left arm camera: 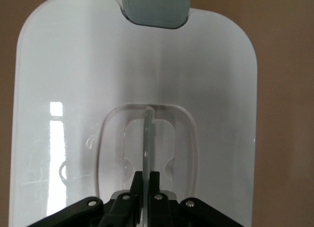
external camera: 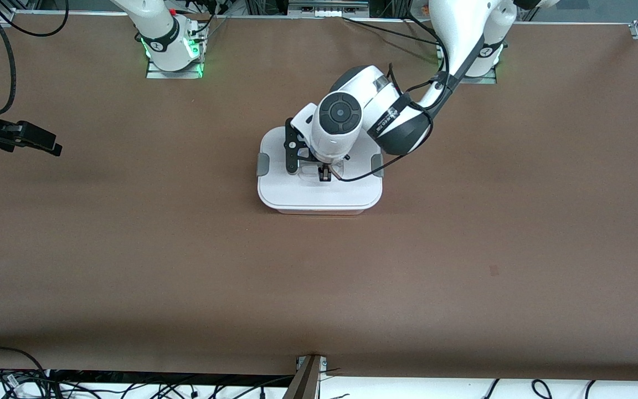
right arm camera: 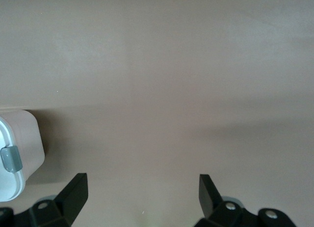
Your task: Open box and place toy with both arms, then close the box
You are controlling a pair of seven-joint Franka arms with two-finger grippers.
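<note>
The white lid's edge (external camera: 320,206) sits on the pink tub (external camera: 320,212) in the front view, so the lid would stay there. It is now time for my left gripper to release the lid.
The box (external camera: 319,195) stands in the middle of the table with its white lid (left arm camera: 73,65) on and a grey clip (external camera: 263,164) at each end. My left gripper (external camera: 324,176) is down on the lid, shut on the clear handle (left arm camera: 148,131) in the lid's recess; the left wrist view shows its fingers (left arm camera: 138,184) pinching the thin handle blade. My right gripper (external camera: 53,147) is open and empty over bare table at the right arm's end, well away from the box. In the right wrist view (right arm camera: 142,188) a corner of the pale pink tub (right arm camera: 22,138) shows. The toy is out of view.
The brown table (external camera: 463,249) stretches wide on all sides of the box. The arm bases (external camera: 172,50) stand along the edge farthest from the front camera. Cables (external camera: 14,382) lie past the table's nearest edge.
</note>
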